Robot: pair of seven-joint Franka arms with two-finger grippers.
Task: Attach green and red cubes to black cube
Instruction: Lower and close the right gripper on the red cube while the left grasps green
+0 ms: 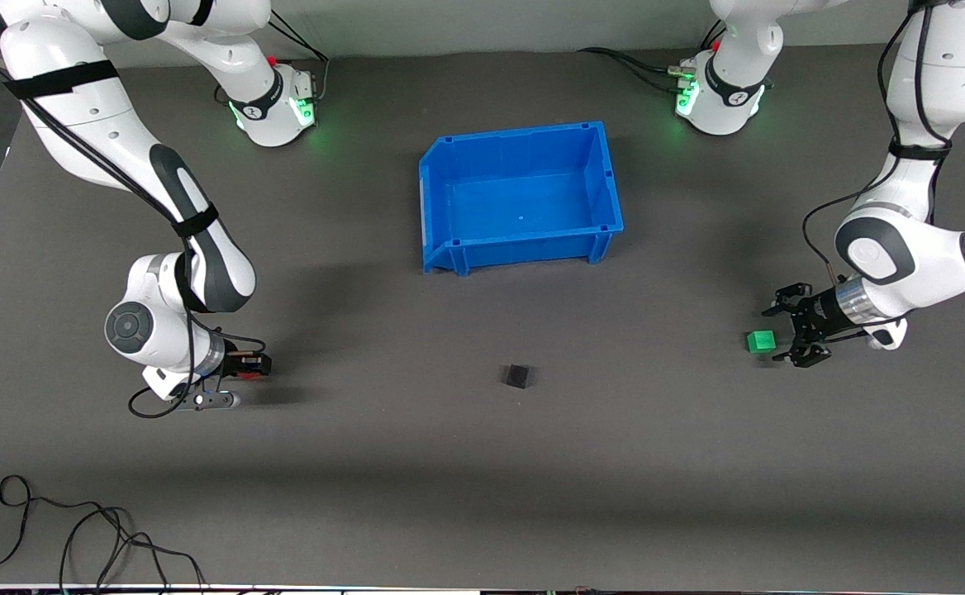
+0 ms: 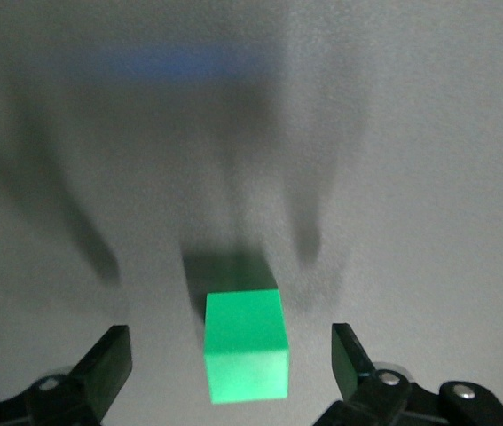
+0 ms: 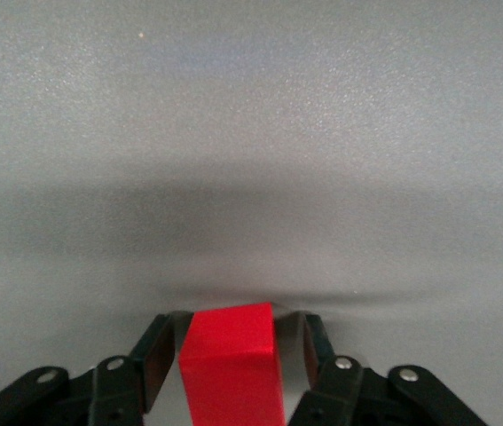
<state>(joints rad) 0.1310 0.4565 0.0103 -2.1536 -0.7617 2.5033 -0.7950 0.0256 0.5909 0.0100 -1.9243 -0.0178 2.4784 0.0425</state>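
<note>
The green cube (image 1: 761, 341) (image 2: 244, 346) sits between my left gripper's open fingers and closing now would catch the cube, so it is time to close on it.
The black cube (image 1: 518, 376) sits alone on the dark table, nearer the front camera than the blue bin. The green cube (image 1: 761, 341) lies on the table toward the left arm's end. My left gripper (image 1: 780, 335) is open and low around it. In the left wrist view the green cube (image 2: 244, 346) sits between the two fingers (image 2: 350, 359) with a gap on each side. My right gripper (image 1: 258, 364) is low over the table toward the right arm's end. In the right wrist view it (image 3: 231, 355) is closing around the red cube (image 3: 231, 368).
An empty blue bin (image 1: 441, 207) stands in the middle of the table, near the arms' bases. Loose black cables (image 1: 78, 537) lie at the table's front edge toward the right arm's end.
</note>
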